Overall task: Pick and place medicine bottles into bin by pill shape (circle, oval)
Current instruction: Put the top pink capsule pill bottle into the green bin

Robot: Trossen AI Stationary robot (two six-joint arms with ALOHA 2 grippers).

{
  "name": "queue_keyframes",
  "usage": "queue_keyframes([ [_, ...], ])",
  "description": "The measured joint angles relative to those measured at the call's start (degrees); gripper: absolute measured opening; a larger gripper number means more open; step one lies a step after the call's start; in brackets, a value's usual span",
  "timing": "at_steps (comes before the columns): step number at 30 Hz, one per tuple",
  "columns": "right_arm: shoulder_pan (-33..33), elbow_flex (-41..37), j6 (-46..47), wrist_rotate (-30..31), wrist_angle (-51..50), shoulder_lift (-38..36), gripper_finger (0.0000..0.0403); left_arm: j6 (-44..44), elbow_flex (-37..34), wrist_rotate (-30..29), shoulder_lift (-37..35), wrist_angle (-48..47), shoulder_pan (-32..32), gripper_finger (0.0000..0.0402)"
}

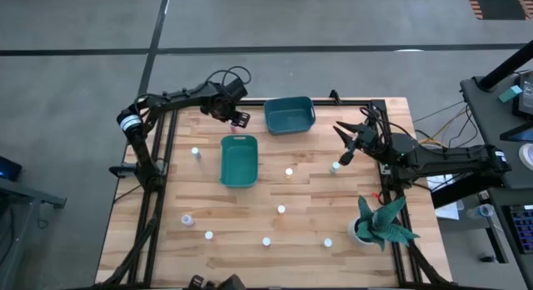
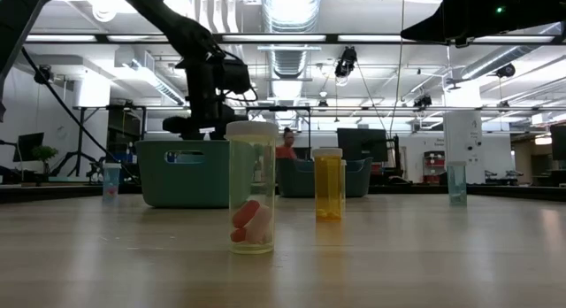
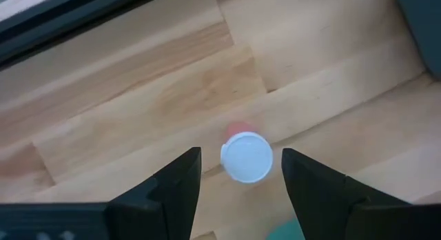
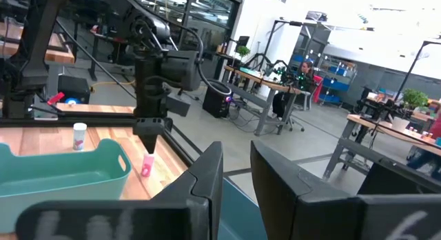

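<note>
I will next grip the small pink bottle by its white cap (image 3: 246, 157) with my left gripper, to sort the bottle into a bin by pill shape.
My left gripper (image 3: 241, 156) hangs open, pointing down, over a small pink bottle with a white cap (image 3: 246, 157) that stands upright on the wood near the table's far edge. In the right wrist view the fingers (image 4: 150, 130) end a little above that bottle (image 4: 147, 164), apart from it. In the high view this gripper (image 1: 240, 119) is left of the far teal bin (image 1: 289, 115). A second teal bin (image 1: 239, 159) lies nearer. Several more bottles stand scattered, among them bottle (image 1: 196, 152) and bottle (image 1: 289, 173). My right gripper (image 4: 236, 172) waits nearly closed and empty at the table's right side.
A teal-leaved plant in a white pot (image 1: 379, 223) stands at the near right corner. In the low view a clear bottle with red and white pills (image 2: 251, 188) and an orange bottle (image 2: 328, 184) stand in front of the bins. A black frame runs along the table's edges.
</note>
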Motion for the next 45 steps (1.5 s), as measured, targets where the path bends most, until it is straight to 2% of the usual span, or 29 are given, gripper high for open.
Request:
queue_keyframes([
  [14, 0.0, 0.0, -0.4, 0.0, 0.0, 0.0, 0.0066, -1.4, -1.9, 0.0, 0.0, 3.5, -0.4, 0.0187],
  [45, 0.0, 0.0, -0.4, 0.0, 0.0, 0.0, 0.0066, -1.3, -2.0, -1.5, 0.0, 3.9, -0.4, 0.0187],
])
